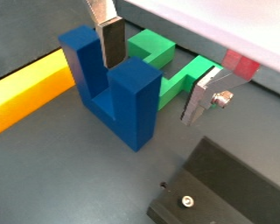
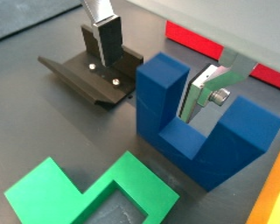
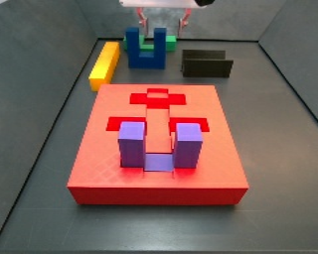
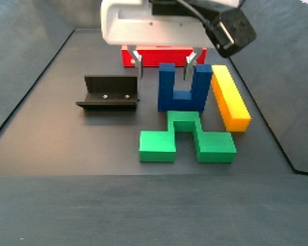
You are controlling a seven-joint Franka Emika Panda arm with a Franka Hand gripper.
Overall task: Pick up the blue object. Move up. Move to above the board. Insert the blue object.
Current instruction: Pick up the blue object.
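Observation:
The gripper needs to grab one upright prong (image 3: 159, 42) by its flat sides next, since the blue object is wide across its U, and so pick the blue object up.
The dark blue U-shaped blue object (image 1: 122, 98) (image 2: 184, 114) stands prongs up on the floor, beside the yellow bar in both side views (image 3: 135, 50) (image 4: 183, 93). My gripper (image 1: 152, 90) (image 2: 146, 87) is lowered over it and open. It straddles one prong: one finger (image 1: 108, 42) is in the slot between the prongs, the other finger (image 1: 199, 98) stands outside with a gap. The red board (image 3: 108, 169) (image 4: 157, 56) lies apart from it, with a purple U-shaped block (image 3: 155, 145) sitting in one recess.
A green block (image 1: 154, 54) (image 2: 101, 188) (image 4: 183, 136) lies right next to the blue object. A yellow bar (image 3: 106, 62) (image 4: 229, 96) runs along its other side. The dark fixture (image 2: 94, 74) (image 3: 206, 63) (image 4: 108, 91) stands close by.

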